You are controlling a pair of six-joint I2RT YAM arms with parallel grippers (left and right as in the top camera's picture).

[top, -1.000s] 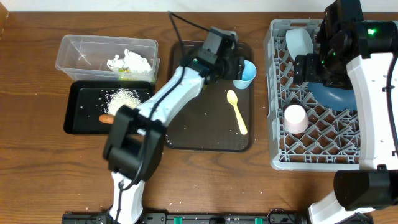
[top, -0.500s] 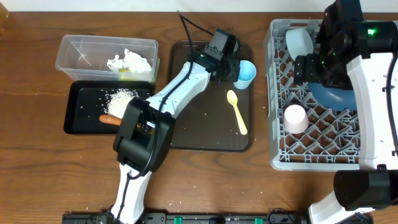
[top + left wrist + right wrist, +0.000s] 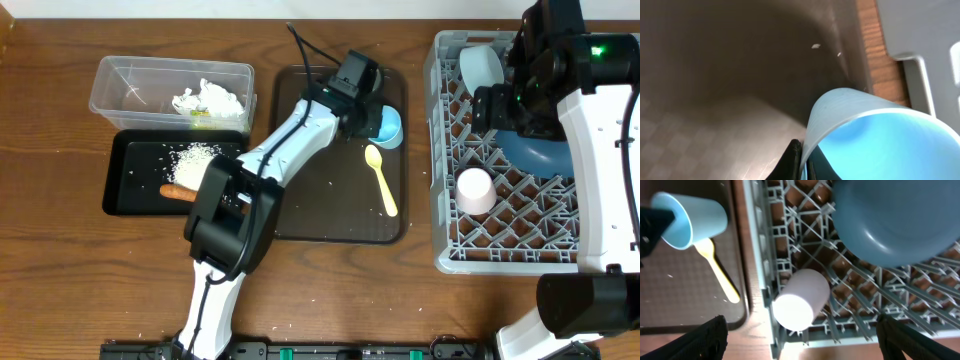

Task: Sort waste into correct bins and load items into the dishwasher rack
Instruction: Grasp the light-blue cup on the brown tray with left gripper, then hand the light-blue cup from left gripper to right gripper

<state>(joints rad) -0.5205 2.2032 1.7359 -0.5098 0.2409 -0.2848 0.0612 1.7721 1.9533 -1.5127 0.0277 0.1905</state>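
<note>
My right gripper should next grab the outer body of the light blue cup [image 3: 388, 126] to load it into the rack. My left gripper holds the cup's rim.
My left gripper [image 3: 368, 112] is shut on the rim of the light blue cup [image 3: 388, 126], which sits tilted on the dark brown tray. In the left wrist view the cup wall [image 3: 875, 130] is pinched between both black fingers [image 3: 794, 159]. The yellow spoon [image 3: 381, 180] lies just in front of the cup. My right gripper [image 3: 802, 332] hangs open over the dishwasher rack [image 3: 438, 150], holding nothing. Below it lie the pink cup [image 3: 800, 300] and the dark blue plate [image 3: 895, 220]. The pale bowl [image 3: 481, 65] stands at the rack's back.
The dark brown tray [image 3: 330, 215] is in the middle of the table. The clear tub [image 3: 125, 85] at the back left holds white napkins [image 3: 210, 98]. In front of it, the black tray [image 3: 125, 200] holds rice [image 3: 197, 155] and an orange stick [image 3: 172, 191].
My left gripper has closed on the light blue cup's rim, and the cup has tipped and shifted slightly toward the arm. The right arm has not moved.
</note>
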